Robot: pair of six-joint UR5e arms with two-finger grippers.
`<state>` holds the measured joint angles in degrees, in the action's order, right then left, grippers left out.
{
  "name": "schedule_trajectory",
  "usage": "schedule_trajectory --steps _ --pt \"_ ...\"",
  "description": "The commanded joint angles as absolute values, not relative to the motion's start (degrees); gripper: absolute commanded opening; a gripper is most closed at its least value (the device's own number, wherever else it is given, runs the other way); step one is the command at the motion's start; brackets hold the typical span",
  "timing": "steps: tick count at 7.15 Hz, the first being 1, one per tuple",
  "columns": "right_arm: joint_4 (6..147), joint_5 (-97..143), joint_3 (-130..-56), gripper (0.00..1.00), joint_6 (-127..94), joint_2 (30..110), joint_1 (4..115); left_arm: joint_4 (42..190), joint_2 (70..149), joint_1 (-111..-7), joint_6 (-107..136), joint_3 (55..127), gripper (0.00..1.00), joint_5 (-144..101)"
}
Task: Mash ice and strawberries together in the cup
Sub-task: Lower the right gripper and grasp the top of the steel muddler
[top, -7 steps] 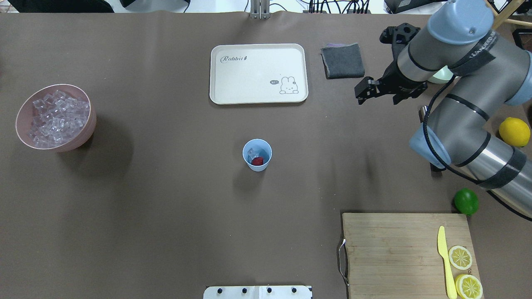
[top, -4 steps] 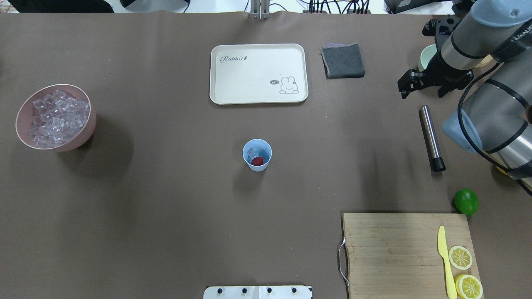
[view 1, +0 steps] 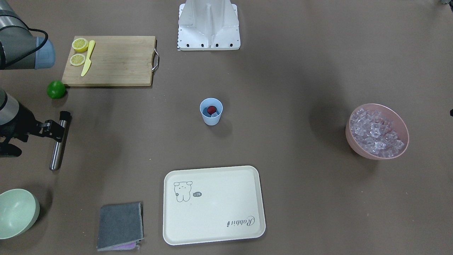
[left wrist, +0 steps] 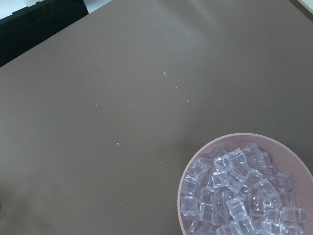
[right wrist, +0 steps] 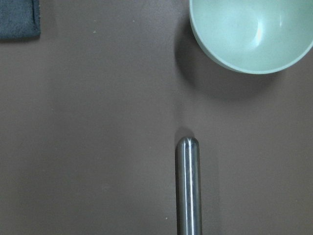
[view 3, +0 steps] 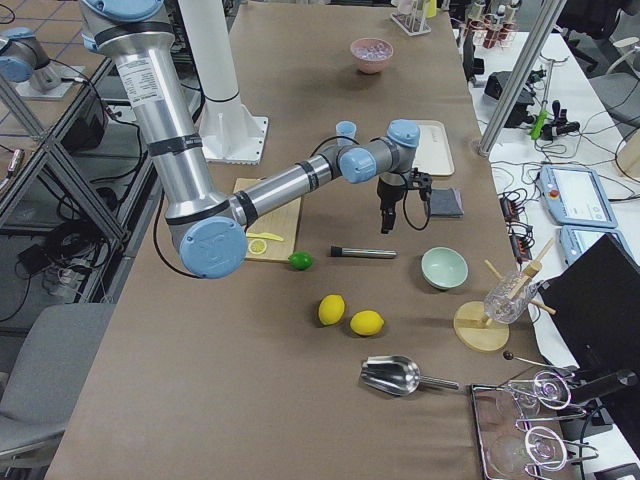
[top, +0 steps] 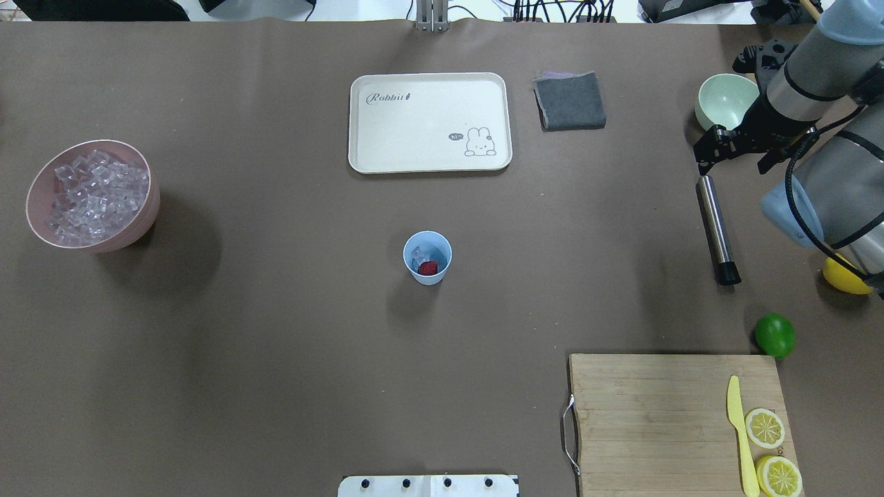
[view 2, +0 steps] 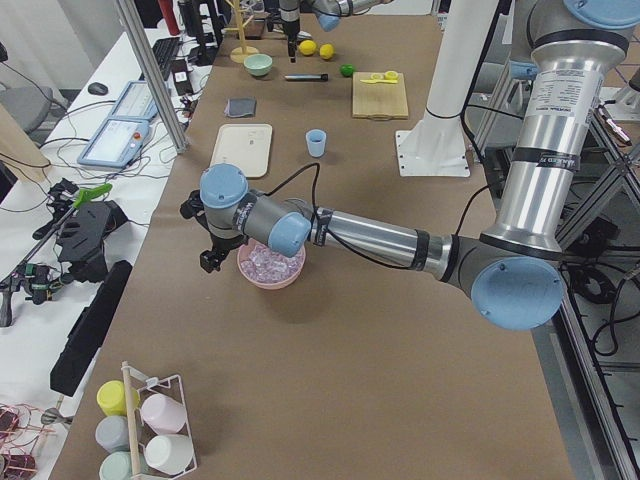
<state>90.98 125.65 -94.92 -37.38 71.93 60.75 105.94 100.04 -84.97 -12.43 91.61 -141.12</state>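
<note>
The robot will mash the strawberries and ice in the cup [view 1: 211, 111] next, so its right gripper will grab the steel muddler by its rounded handle end [view 1: 55, 162].
The light blue cup [top: 427, 257] stands mid-table and holds a red strawberry [top: 429, 268] and some ice [top: 418, 255]; it also shows in the front-facing view [view 1: 211, 111]. More ice fills a pink bowl [top: 93, 195] at the far left. My right gripper [top: 737, 156] is open and empty. It hovers over the far end of a metal muddler [top: 717, 229] that lies on the table; the right wrist view shows the rod's rounded end [right wrist: 189, 186]. My left gripper [view 2: 207, 260] shows in the exterior left view, beside the pink bowl [left wrist: 244, 196]; it is open.
A cream tray [top: 429, 122] and a grey cloth [top: 570, 101] lie at the back. A pale green bowl [top: 725, 100] stands next to my right gripper. A lime [top: 774, 335], a lemon [top: 846, 277] and a cutting board [top: 656, 414] with a knife and lemon halves are at the right.
My right arm has swung to the right, from beside the grey cloth to over the muddler's far end near the green bowl. The cup and its contents have not moved.
</note>
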Motion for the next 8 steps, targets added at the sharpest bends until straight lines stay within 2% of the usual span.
schedule_trajectory --steps 1,8 --pt "82.3 128.41 -87.4 1.0 -37.7 71.72 61.87 106.52 99.58 -85.17 -12.48 91.5 0.97 -140.71" --pt "81.65 126.83 -81.65 0.99 -37.18 69.35 57.84 107.49 100.46 -84.9 -12.48 91.58 0.97 -136.94"
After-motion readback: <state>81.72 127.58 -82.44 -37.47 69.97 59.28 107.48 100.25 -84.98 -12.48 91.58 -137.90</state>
